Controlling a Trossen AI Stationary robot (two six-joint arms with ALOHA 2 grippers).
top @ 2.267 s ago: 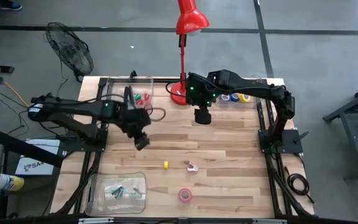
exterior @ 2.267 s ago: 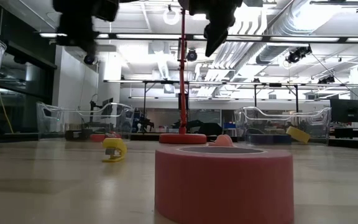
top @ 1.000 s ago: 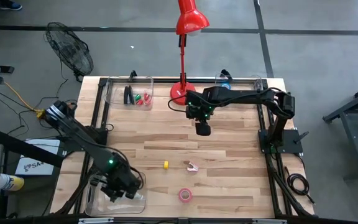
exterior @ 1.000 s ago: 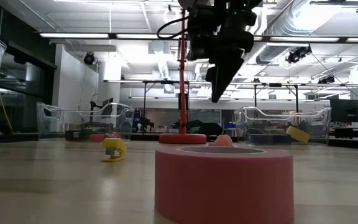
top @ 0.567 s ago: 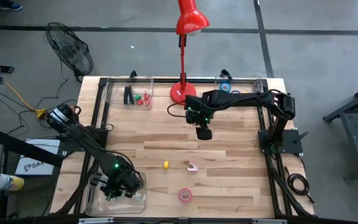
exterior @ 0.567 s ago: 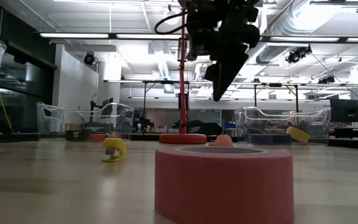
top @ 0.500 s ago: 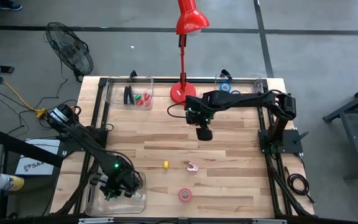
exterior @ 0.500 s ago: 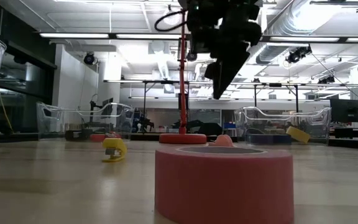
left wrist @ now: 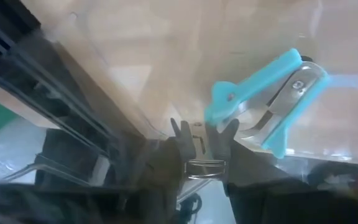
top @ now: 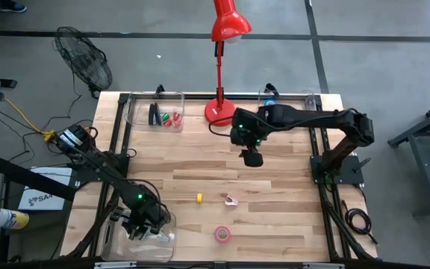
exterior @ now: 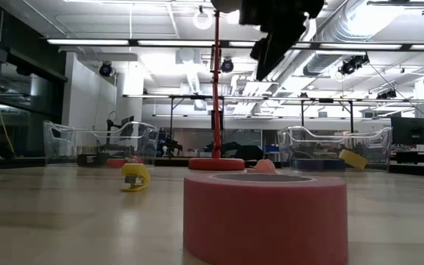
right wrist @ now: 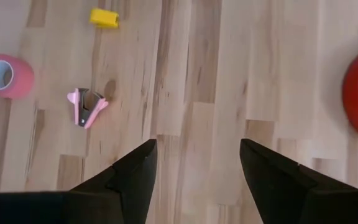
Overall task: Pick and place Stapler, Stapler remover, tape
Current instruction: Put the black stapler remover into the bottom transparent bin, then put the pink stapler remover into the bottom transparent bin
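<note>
The held remover's metal part is in the clear bin, right beside the blue remover, so the left gripper needs to let go of the remover now.
My left gripper reaches down into the clear bin at the table's near left corner and is shut on a staple remover. A blue staple remover lies beside it in the bin. My right gripper hangs open above the middle of the table, fingers pointing down. Below and nearer lie a pink staple remover, a pink tape roll and a small yellow item. The black stapler lies in the far left bin. Tape rolls sit in the far right bin. My left gripper pinches a staple remover between its two fingers, coming from above into the bin. Its metal part shows between the fingers. Whether it is lifted or rests on the bin floor cannot be told.
A red desk lamp stands with its round base at the far edge, just left of my right arm. Clear bins stand at the far left, far right and near left. Bare wood lies between the loose items and the right edge.
My right gripper has drifted toward the table's near edge and come down a little, staying open. My left gripper has stayed at the near left bin, and the bin's clear wall has shifted in the low view.
</note>
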